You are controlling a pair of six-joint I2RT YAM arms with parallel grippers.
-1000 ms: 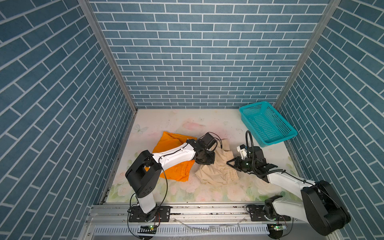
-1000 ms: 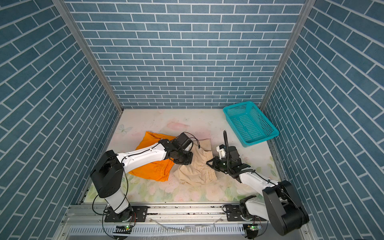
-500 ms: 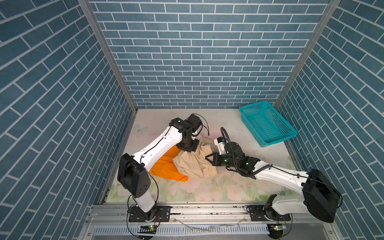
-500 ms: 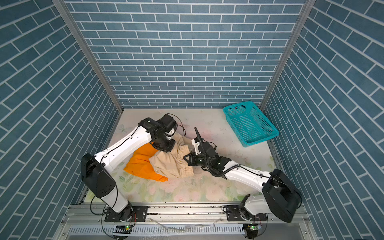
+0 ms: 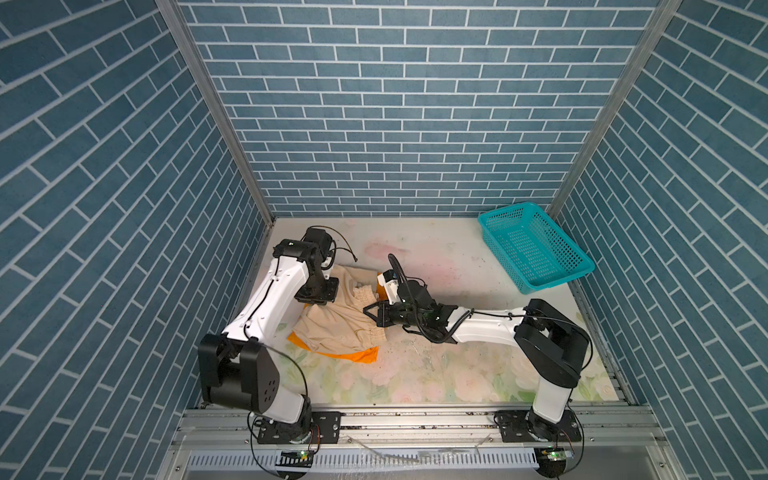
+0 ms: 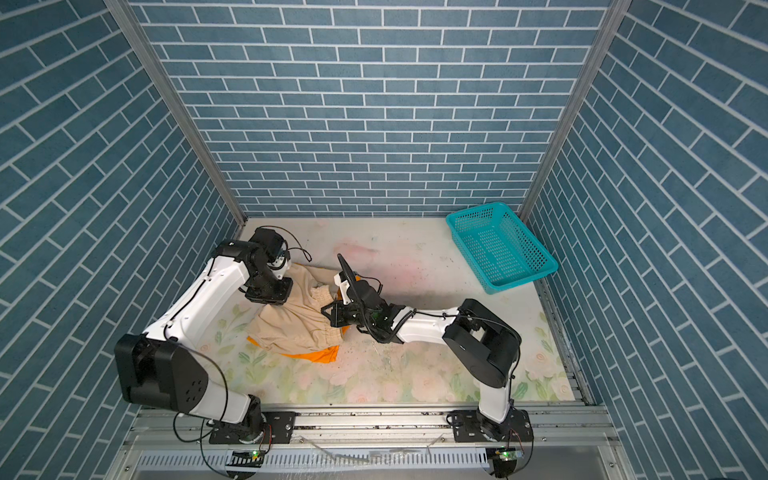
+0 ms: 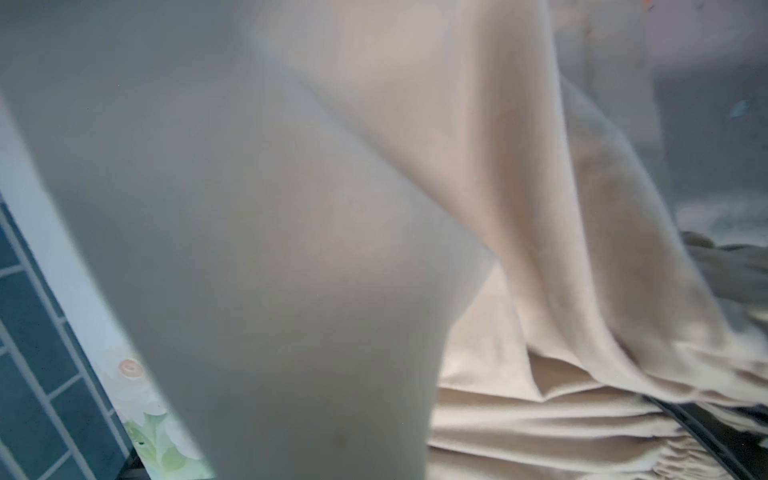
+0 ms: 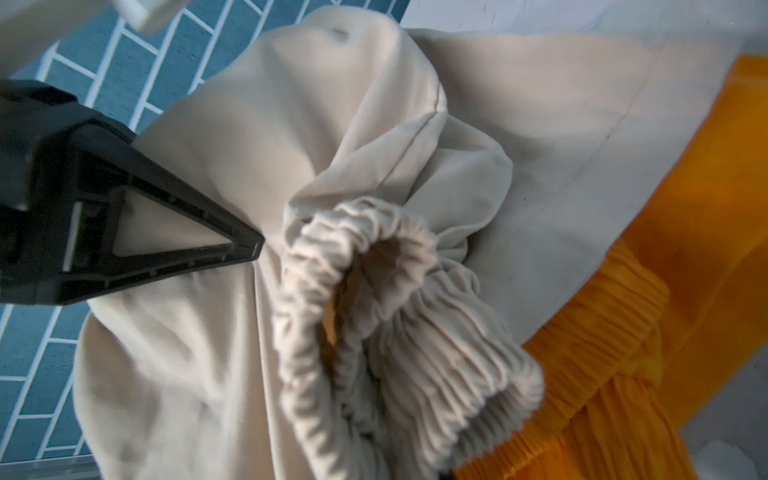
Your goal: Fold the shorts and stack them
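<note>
The beige cloth is hanging in raised folds between my grippers and would fall crumpled if I opened my left gripper now. I need to keep holding it and should lower my left gripper about 6 cm and move it about 2 cm outward first, then let go of the cloth.
The beige shorts [image 5: 336, 320] [image 6: 295, 320] hang in raised folds between my grippers over the orange shorts [image 5: 357, 355] [image 6: 322, 355], which show only at the near edge and beside the right wrist. My left gripper [image 5: 316, 296] [image 6: 268, 297] is shut on the far left part of the beige cloth, which fills the left wrist view [image 7: 540, 208]. My right gripper [image 5: 370, 313] [image 6: 328, 313] is shut on the beige pair's gathered waistband [image 8: 395, 332], its own jaws hidden under it. The right wrist view also shows the orange shorts [image 8: 665, 291] and one of the left gripper's fingers [image 8: 145, 241].
A teal perforated basket [image 5: 557, 280] [image 6: 523, 280] stands at the back right corner. Blue brick walls close in the floral table on three sides, and the left wall is close behind the left arm. Both arm bases sit on the front rail.
Both grippers have moved left and toward the back, dragging the beige shorts over the orange pair. The orange shorts, mostly uncovered before, are now largely covered.
</note>
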